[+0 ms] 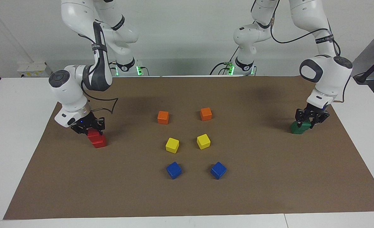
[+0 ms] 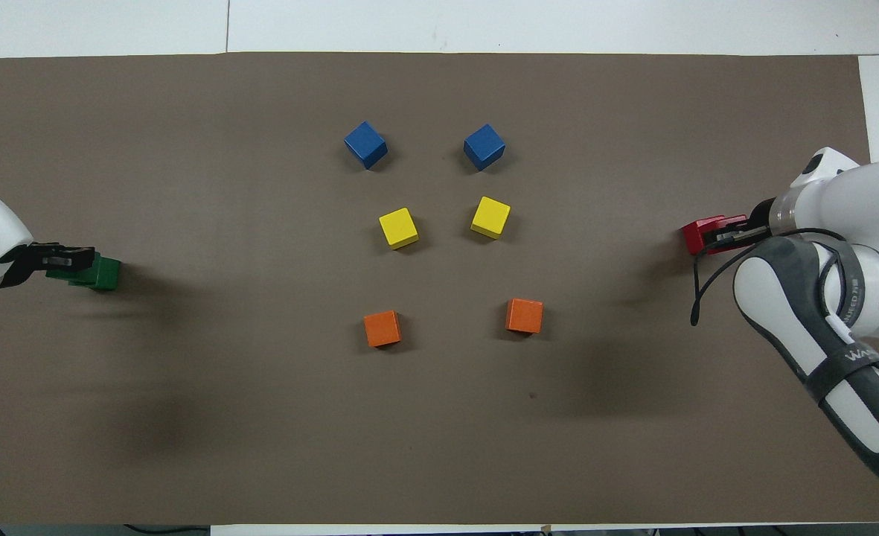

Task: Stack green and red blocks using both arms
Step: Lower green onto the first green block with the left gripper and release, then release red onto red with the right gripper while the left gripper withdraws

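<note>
The upper red block in my right gripper rests on the lower red block (image 2: 695, 236) and would stand, so it is now time for my right gripper to open.
Two red blocks stand stacked at the right arm's end of the mat: the lower (image 1: 100, 142) on the mat, the upper (image 1: 94, 134) on it, slightly offset. My right gripper (image 1: 90, 128) is down on the upper red block, its fingers closed on its sides. The red stack (image 2: 696, 234) also shows in the overhead view. At the left arm's end, a green block (image 1: 297, 128) lies on the mat with a second green block (image 1: 307, 123) on it. My left gripper (image 1: 309, 121) is closed on that upper green block. The green pair (image 2: 104, 274) shows in the overhead view.
In the middle of the brown mat (image 1: 187, 196) lie two orange cubes (image 1: 163, 117) (image 1: 206, 114), nearest the robots, then two yellow cubes (image 1: 172, 145) (image 1: 203, 141), then two blue cubes (image 1: 174, 170) (image 1: 218, 170), farthest from them. White tabletop (image 1: 12, 126) surrounds the mat.
</note>
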Robot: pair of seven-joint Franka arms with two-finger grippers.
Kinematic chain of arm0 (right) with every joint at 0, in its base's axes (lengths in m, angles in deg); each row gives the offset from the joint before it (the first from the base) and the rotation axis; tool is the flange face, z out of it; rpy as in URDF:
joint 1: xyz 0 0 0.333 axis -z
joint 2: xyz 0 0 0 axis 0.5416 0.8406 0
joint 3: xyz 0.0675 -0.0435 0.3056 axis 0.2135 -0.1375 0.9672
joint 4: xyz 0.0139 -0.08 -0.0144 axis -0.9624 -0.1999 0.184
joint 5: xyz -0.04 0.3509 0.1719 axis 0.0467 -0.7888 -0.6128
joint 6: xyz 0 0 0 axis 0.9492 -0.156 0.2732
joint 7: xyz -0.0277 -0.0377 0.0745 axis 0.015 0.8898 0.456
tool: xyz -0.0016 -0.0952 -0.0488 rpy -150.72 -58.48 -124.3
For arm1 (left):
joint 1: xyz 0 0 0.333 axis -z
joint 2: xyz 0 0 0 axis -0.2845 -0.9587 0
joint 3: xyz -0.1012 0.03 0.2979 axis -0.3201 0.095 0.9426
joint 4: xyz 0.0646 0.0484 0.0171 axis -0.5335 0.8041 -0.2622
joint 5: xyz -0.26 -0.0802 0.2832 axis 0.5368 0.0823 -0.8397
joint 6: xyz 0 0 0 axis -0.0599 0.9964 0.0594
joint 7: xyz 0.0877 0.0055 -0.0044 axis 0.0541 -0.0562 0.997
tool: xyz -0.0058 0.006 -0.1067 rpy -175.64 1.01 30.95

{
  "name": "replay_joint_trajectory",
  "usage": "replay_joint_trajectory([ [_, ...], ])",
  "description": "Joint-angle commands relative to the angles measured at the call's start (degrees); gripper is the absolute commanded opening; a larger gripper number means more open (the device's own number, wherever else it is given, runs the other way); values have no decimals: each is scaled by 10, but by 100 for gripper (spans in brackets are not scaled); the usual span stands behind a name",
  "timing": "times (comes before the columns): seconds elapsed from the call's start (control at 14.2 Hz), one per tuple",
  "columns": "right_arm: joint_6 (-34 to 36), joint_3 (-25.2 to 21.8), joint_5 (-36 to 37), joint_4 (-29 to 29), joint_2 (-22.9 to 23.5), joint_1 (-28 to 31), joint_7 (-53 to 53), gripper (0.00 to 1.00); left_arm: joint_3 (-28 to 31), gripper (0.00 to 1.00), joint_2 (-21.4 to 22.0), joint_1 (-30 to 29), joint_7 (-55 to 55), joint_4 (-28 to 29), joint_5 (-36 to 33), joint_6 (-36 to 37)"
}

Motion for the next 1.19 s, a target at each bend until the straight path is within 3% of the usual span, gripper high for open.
replay_joint_trajectory([
  [0.0, -16, 2, -8, -11, -5, 4, -5, 62, 6, 100, 22, 4, -19, 27, 14, -11],
  [0.21, -28, 2, -8, -11, -5, 4, -5, 90, 6, 100, 21, 5, -15, 20, 14, -7],
  [0.35, -36, 2, -8, -13, -4, 3, -5, 100, 5, 100, 18, 5, -14, 5, 14, 10],
  [0.84, -27, 3, -8, -9, -3, 3, -6, 100, 7, 100, 4, 11, -2, -136, 8, 162],
  [0.98, -19, 3, -8, 2, -4, 4, -6, 100, 7, 100, 10, 12, 18, -146, 7, 182],
  [1.12, 40, 3, -8, 40, -7, 3, -7, 100, 3, 100, 20, 18, 33, -152, 7, 185],
])
